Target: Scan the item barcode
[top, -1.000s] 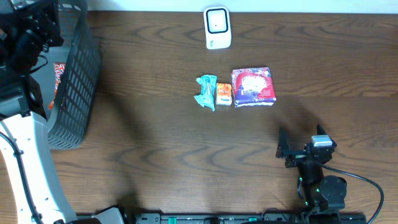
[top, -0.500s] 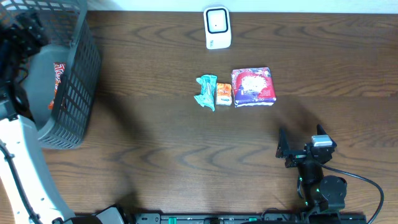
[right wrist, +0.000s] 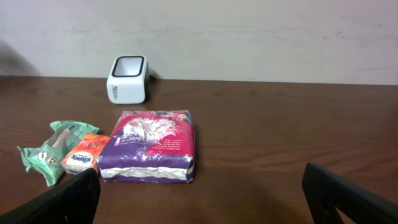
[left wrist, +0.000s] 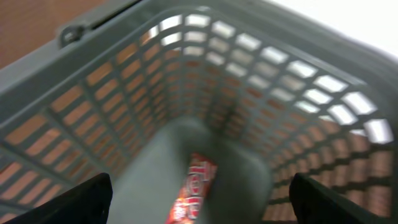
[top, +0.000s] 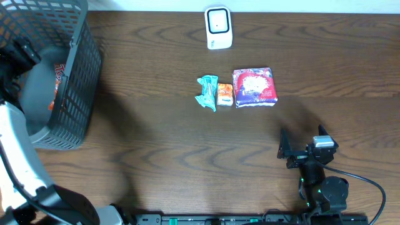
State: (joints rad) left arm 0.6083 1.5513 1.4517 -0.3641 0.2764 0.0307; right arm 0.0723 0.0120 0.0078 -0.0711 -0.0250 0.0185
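Observation:
My left gripper will next pinch the red packet by its long edges, across its narrow width, so its ends stay free and I can scan it.
My left gripper point(left wrist: 199, 202) hangs open over the grey mesh basket point(top: 78, 75), its dark fingertips point(left wrist: 81, 202) wide apart with nothing between them. A red packet point(left wrist: 194, 186) lies loose on the basket floor below, also showing through the mesh as a red packet point(top: 57, 78) from overhead. The white scanner point(top: 219, 28) stands at the table's far edge. In mid-table lie a teal packet point(top: 207, 92), an orange packet point(top: 225, 95) and a purple pack point(top: 254, 87), side by side. My right gripper point(top: 303, 149) rests open near the front edge, facing the purple pack point(right wrist: 152, 146).
The basket is below the left gripper. My white left arm point(top: 19, 150) runs along the table's left edge. The scanner point(right wrist: 127, 79) stands behind the three items in the right wrist view.
My left arm has drawn back toward the left edge, uncovering more of the basket's inside. The red packet stays in the basket. The right arm has not moved.

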